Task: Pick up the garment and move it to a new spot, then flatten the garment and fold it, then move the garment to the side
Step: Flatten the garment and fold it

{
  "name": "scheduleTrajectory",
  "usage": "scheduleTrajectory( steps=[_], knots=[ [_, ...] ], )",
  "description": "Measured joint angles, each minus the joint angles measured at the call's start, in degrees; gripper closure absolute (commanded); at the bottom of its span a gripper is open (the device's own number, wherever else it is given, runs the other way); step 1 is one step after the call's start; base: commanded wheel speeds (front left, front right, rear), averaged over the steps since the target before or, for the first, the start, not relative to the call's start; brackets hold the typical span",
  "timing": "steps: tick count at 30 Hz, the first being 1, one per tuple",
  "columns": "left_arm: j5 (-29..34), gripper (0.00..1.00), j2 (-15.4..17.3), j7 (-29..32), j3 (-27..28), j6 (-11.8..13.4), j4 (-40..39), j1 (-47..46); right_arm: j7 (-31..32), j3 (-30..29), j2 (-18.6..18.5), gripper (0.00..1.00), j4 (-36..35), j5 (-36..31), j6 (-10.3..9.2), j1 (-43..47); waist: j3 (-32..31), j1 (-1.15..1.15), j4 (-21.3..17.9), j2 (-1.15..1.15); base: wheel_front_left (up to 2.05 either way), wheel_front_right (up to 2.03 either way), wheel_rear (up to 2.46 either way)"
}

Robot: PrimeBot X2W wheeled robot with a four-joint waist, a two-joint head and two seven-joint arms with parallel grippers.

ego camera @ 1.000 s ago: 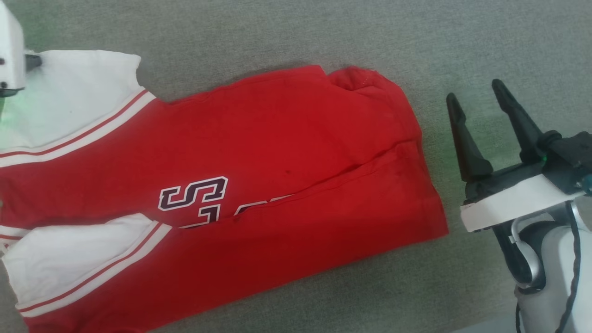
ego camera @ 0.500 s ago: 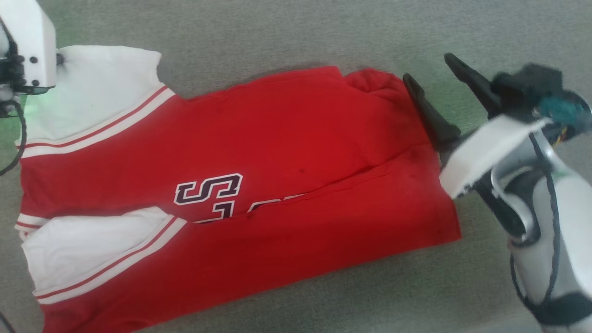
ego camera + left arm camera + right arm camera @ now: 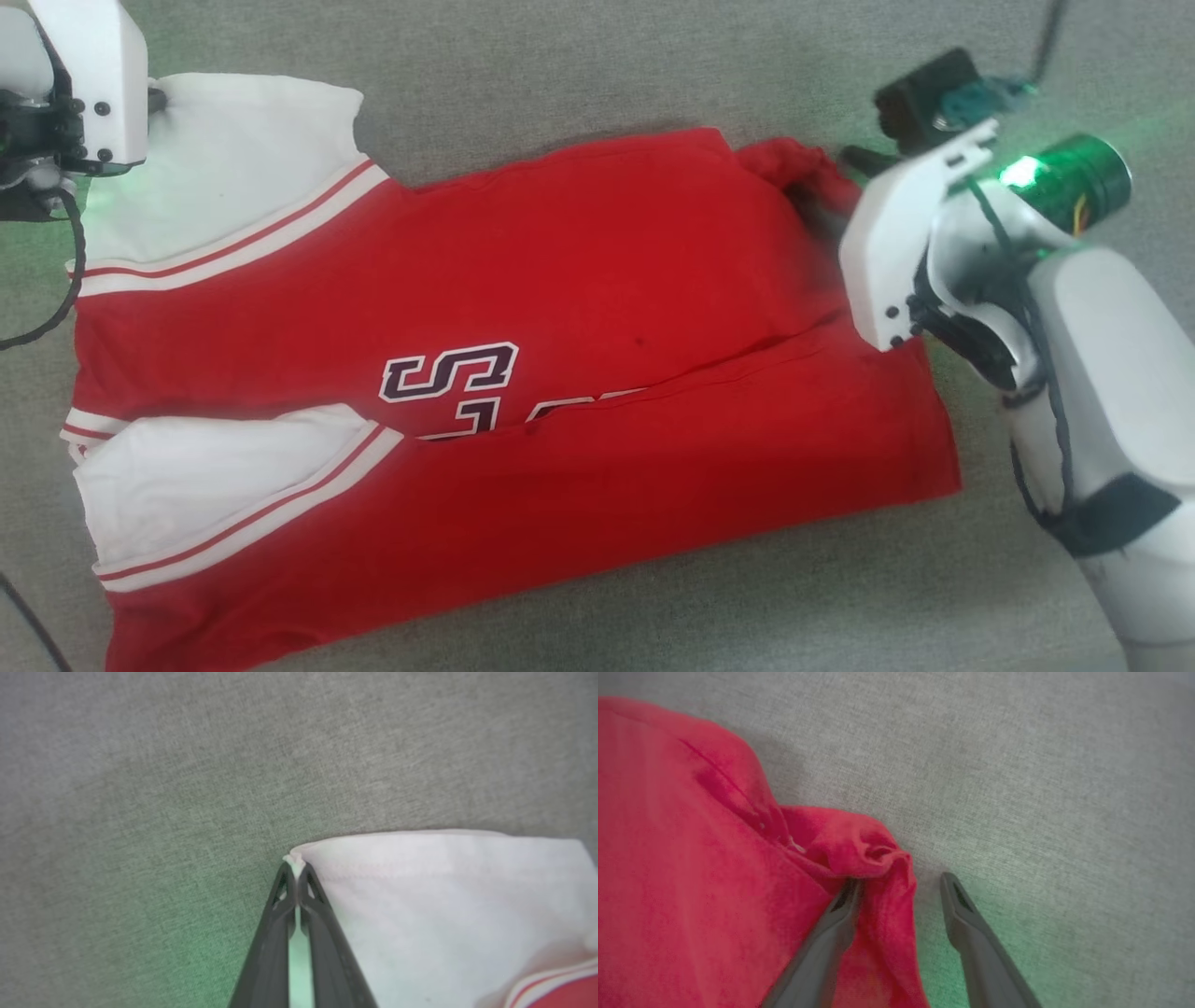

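The robot's right gripper will next pick up the garment by its bunched red hem corner (image 3: 793,166) (image 3: 856,843), to fold its far side over the near side.
The garment (image 3: 560,280) lies flat on the grey fabric surface, red with white sleeves, striped trim and dark-and-white characters on its front. The lower part is folded up over the characters. My left gripper (image 3: 295,868) is shut on the corner of the far white sleeve (image 3: 444,905), and its white housing (image 3: 89,84) sits at the top left. My right gripper (image 3: 900,882) is open, tilted down at the garment's bunched far right hem corner (image 3: 859,844). One finger rests on the red cloth and the other stands on the bare surface beside it.
Grey woven fabric (image 3: 560,65) covers the whole surface around the garment. My right forearm (image 3: 1092,373) reaches in from the lower right with a green light on its wrist. A black cable (image 3: 56,308) hangs beside the left housing.
The right gripper has swung up and left from beside the garment and tipped down onto its hem corner. The camera has moved, shifting the whole picture to the right.
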Motion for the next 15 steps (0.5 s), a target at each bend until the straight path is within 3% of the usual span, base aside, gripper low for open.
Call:
scheduleTrajectory(
  steps=[1,2,3,15],
  knots=[
    [0.0,1.0,-0.1,-0.1,0.0,-0.1,0.2,0.0,1.0,0.9,-0.1,0.62,0.6,0.0,0.0,-0.9,0.0,0.0,0.1,0.0,0.0,0.0,0.0],
    [0.0,1.0,-0.3,-0.2,0.0,-0.2,0.3,-0.1,1.9,1.6,-0.1,0.75,1.3,0.5,0.01,-1.8,0.1,0.0,0.2,0.0,0.0,0.0,0.0],
    [0.0,1.0,-0.4,-0.3,0.0,-0.2,0.4,-0.2,2.7,2.3,0.0,1.0,1.9,1.5,0.0,-2.4,0.1,0.0,0.3,0.0,0.0,0.0,0.0],
    [0.0,1.0,-3.0,-3.4,-0.7,-2.3,2.3,-0.2,3.1,2.7,-1.9,1.0,6.9,2.4,0.05,-5.5,-2.2,0.0,2.8,0.0,0.0,0.0,0.0]
  ],
)
